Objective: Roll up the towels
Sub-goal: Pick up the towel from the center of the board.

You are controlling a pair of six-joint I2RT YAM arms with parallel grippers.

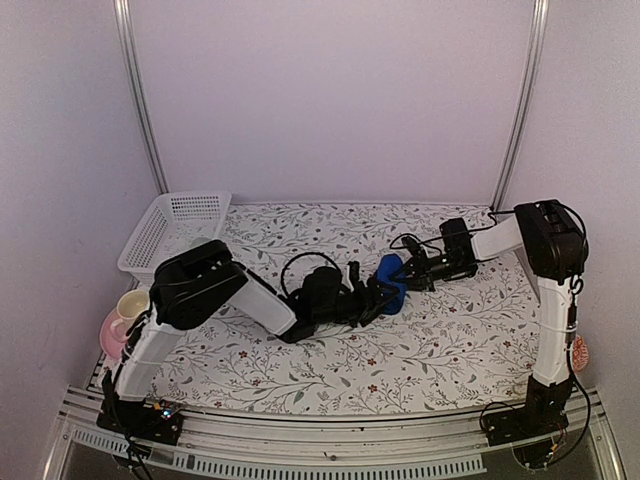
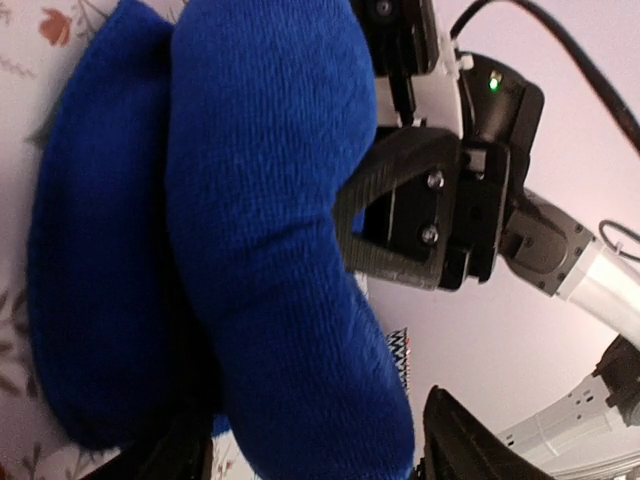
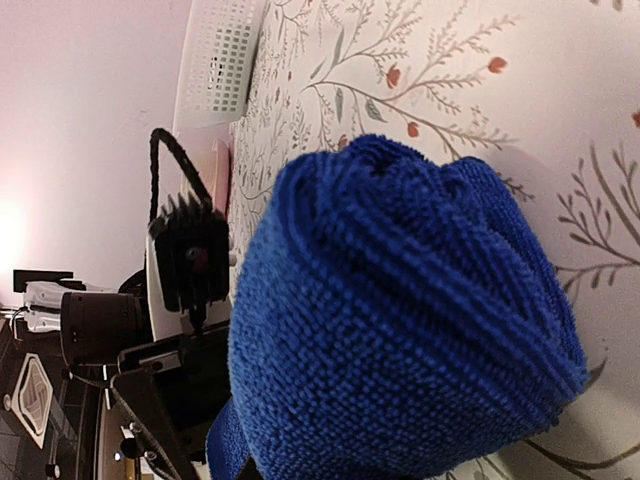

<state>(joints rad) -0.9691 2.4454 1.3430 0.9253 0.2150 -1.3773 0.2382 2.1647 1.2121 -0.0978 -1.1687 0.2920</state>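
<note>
I would bring the royal-blue roll up if I lifted my right gripper now, because its fingers hold the side of the roll while my left gripper's fingers are spread.
The royal-blue towel (image 1: pixel 392 282) lies rolled into a thick bundle on the floral tablecloth at mid-table, between my two grippers. My left gripper (image 1: pixel 372 292) reaches it from the left. In the left wrist view the roll (image 2: pixel 250 230) fills the frame, its end sits between my spread jaws (image 2: pixel 315 440), and a gap shows on the right side. My right gripper (image 1: pixel 408 272) comes from the right, and one of its fingers (image 2: pixel 400 215) presses into the roll. In the right wrist view the roll (image 3: pixel 400 310) hides my fingers. The sage-green towel is out of view.
A white plastic basket (image 1: pixel 180 225) stands at the back left. A cream cup (image 1: pixel 130 303) on a pink saucer (image 1: pixel 110 335) sits at the left edge. A small red-and-white object (image 1: pixel 580 352) lies at the right edge. Metal posts stand at both back corners.
</note>
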